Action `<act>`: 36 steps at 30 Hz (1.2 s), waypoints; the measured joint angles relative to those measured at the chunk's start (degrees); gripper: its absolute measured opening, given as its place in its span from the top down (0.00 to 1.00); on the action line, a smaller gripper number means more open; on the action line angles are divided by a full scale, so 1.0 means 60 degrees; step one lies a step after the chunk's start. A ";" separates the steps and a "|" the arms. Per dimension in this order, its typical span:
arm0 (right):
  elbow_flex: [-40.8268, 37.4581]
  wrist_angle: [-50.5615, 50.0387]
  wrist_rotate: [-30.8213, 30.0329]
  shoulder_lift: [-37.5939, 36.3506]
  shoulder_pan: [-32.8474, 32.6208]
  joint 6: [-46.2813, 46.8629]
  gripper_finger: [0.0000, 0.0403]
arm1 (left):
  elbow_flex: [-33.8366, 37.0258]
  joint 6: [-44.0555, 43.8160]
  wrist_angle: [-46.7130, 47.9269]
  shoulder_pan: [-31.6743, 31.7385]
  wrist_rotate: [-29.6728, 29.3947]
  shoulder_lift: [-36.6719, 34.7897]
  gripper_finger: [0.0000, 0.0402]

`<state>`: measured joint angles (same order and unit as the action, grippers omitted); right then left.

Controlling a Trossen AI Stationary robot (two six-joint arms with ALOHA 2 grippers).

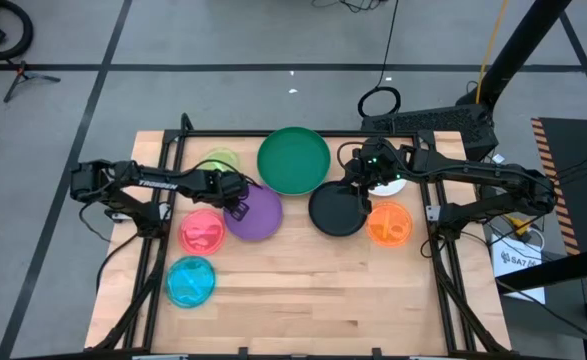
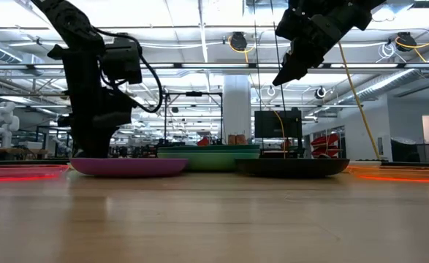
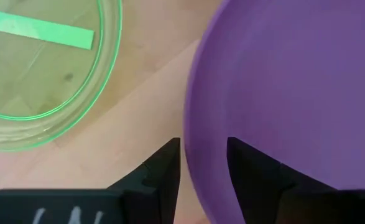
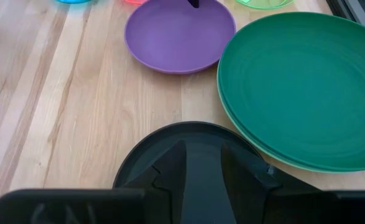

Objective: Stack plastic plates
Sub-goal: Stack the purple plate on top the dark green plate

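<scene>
The purple plate needs to go onto the green plate. My left gripper should grab it by its rim (image 3: 191,137) next.
The purple plate (image 1: 258,215) lies flat on the table left of centre. My left gripper (image 1: 235,195) is low at its left rim, narrowly open, with one finger (image 3: 163,171) outside the rim and one (image 3: 250,171) over the inside. The black plate (image 1: 333,212) lies flat right of centre. My right gripper (image 2: 281,77) hangs well above it, narrowly open and empty. A dark green plate (image 1: 293,160) rests on a lighter green one (image 4: 275,158) at the far middle. My left gripper points down with its fingers astride the purple plate's left rim (image 3: 191,162), one outside and one inside. I cannot tell whether they touch the rim. The plate lies flat on the table.
A yellow-green plate (image 1: 219,160), a pink plate (image 1: 203,232) and a blue plate (image 1: 191,280) lie at the left. An orange plate (image 1: 389,224) and a white plate (image 1: 391,186), partly under the right arm, lie at the right. Bare wood shows along the near side.
</scene>
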<state>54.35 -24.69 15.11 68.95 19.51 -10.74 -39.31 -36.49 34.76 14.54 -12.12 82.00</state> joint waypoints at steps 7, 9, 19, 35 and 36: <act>0.0000 0.0000 0.0000 0.0000 0.0000 0.0000 0.77 | 0.0000 0.0054 -0.0218 -0.0091 -0.0042 0.0029 0.77; 0.0000 -0.0004 0.0000 0.0000 0.0001 0.0001 0.77 | 0.0000 0.0062 -0.0234 -0.0091 -0.0053 0.0032 0.81; 0.0000 -0.0042 0.0000 0.0000 0.0000 0.0000 0.77 | -0.0018 0.0056 -0.0397 -0.0091 -0.0146 0.0006 0.97; 0.0000 -0.0149 0.0000 0.0000 0.0000 0.0000 0.77 | -0.0891 0.0774 0.1023 -0.0091 -0.0290 -0.1683 0.98; 0.0000 -0.0149 0.0000 0.0000 0.0000 0.0000 0.77 | -0.0958 0.0827 0.1047 -0.0091 -0.0291 -0.1817 0.98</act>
<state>54.35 -25.58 15.11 68.95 19.51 -10.74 -45.06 -31.53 41.05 14.00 -13.87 71.10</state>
